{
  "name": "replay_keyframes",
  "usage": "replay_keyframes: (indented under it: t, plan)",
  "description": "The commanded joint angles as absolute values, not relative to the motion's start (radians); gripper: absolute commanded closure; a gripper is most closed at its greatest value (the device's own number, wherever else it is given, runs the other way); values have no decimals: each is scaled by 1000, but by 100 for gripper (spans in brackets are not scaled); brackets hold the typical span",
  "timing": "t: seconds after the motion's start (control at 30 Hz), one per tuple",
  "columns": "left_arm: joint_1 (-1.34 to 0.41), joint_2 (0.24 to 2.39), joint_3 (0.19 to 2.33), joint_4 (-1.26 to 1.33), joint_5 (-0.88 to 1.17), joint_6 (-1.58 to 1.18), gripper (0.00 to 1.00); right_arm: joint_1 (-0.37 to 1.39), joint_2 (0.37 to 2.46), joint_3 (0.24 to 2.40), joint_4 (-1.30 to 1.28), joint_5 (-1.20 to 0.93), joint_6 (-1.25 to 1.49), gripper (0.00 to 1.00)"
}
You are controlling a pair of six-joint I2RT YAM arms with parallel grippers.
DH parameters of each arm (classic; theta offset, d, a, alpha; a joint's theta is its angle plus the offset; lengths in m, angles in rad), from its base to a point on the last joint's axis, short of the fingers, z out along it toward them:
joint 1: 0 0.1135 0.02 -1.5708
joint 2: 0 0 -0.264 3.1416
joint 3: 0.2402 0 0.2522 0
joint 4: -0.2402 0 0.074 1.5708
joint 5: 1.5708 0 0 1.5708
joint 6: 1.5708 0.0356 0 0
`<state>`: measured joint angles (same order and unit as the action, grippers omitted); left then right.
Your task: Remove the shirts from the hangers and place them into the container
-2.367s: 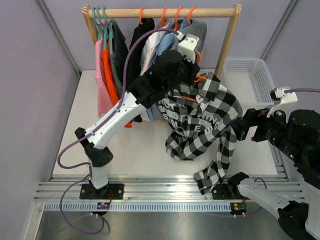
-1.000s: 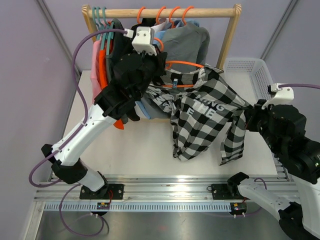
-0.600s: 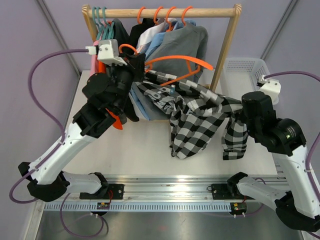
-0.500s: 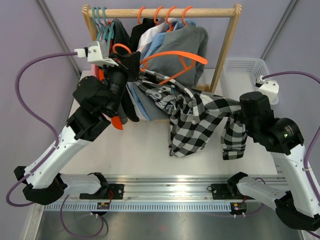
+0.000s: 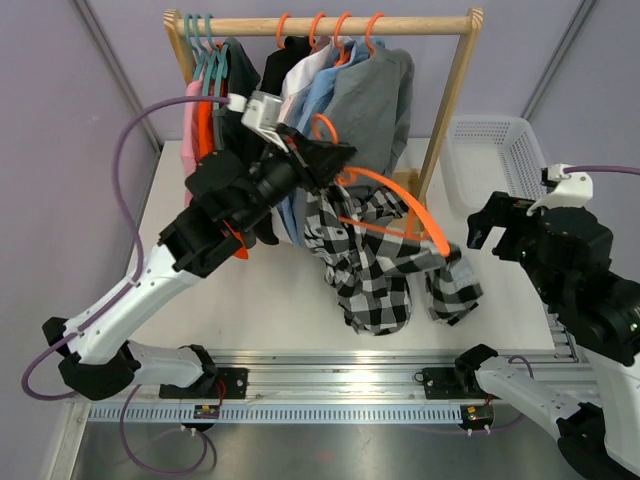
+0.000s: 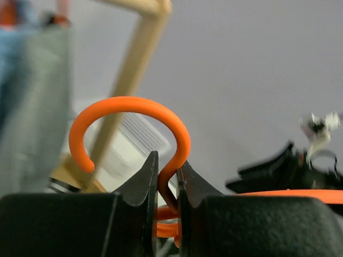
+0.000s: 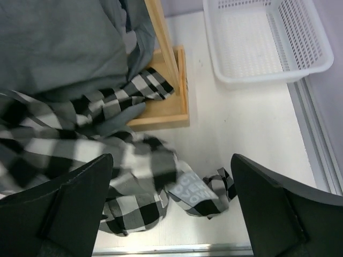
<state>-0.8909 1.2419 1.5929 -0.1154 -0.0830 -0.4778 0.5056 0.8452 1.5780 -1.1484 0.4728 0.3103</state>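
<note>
My right gripper grabs the orange hanger by the middle of its sloping arm next, leaving the hanger's hook free to hang on the bar.
My left gripper (image 5: 322,150) (image 6: 167,161) is shut on the neck of an orange hanger (image 5: 400,205) just below its hook (image 6: 128,107). The black-and-white plaid shirt (image 5: 372,268) (image 7: 140,160) hangs bunched under that hanger, its lower part heaped on the table. My right gripper (image 5: 496,228) (image 7: 171,158) stands wide open above the shirt's right sleeve, holding nothing. The white latticed container (image 5: 497,150) (image 7: 268,45) sits at the back right with nothing in it. Grey (image 5: 372,95), light blue and white shirts hang on orange hangers on the rail.
The wooden rack (image 5: 320,24) spans the back; its right post (image 5: 448,100) and flat base (image 7: 163,115) stand between the shirts and the container. Pink, orange and dark shirts hang on teal hangers (image 5: 205,40) at the left. A metal rail (image 5: 330,365) runs along the near edge.
My right gripper has opened and let go of the plaid sleeve, then drawn back to the right. The shirt has slumped down. My left gripper has swung the hanger rightward and toward the front.
</note>
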Motion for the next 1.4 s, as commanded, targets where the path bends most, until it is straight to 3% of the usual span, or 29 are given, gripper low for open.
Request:
replay_keyframes:
  t: [0.0,0.13,0.3,0.5,0.73,1.07,1.23,1.33,1.37]
  plan:
    - [-939,1272,1527,-23,188,-589,100,500,850,1670,-1108,483,265,1]
    - [-1005,1328,1497,-5,300,-598,100,500,851,1772,-1106,528,249,0]
    - [-1040,1434,1509,-123,282,-476,100,502,859,1893,-1137,528,235,1]
    - [-1051,1555,1572,-245,140,-301,100,502,913,1980,-1241,318,227,1]
    - [-1078,1701,1802,-333,69,-102,100,502,954,1925,-1295,49,256,1]
    - [-1077,1810,2063,-351,80,-43,100,502,953,1867,-1342,11,281,3]
    - [-1066,1833,2103,-348,92,-48,100,500,951,1845,-1339,5,279,14]
    - [-1063,1838,2121,-353,110,-58,100,502,950,1830,-1330,5,279,30]
    - [-1063,1836,2123,-351,118,-60,100,500,948,1819,-1325,5,279,39]
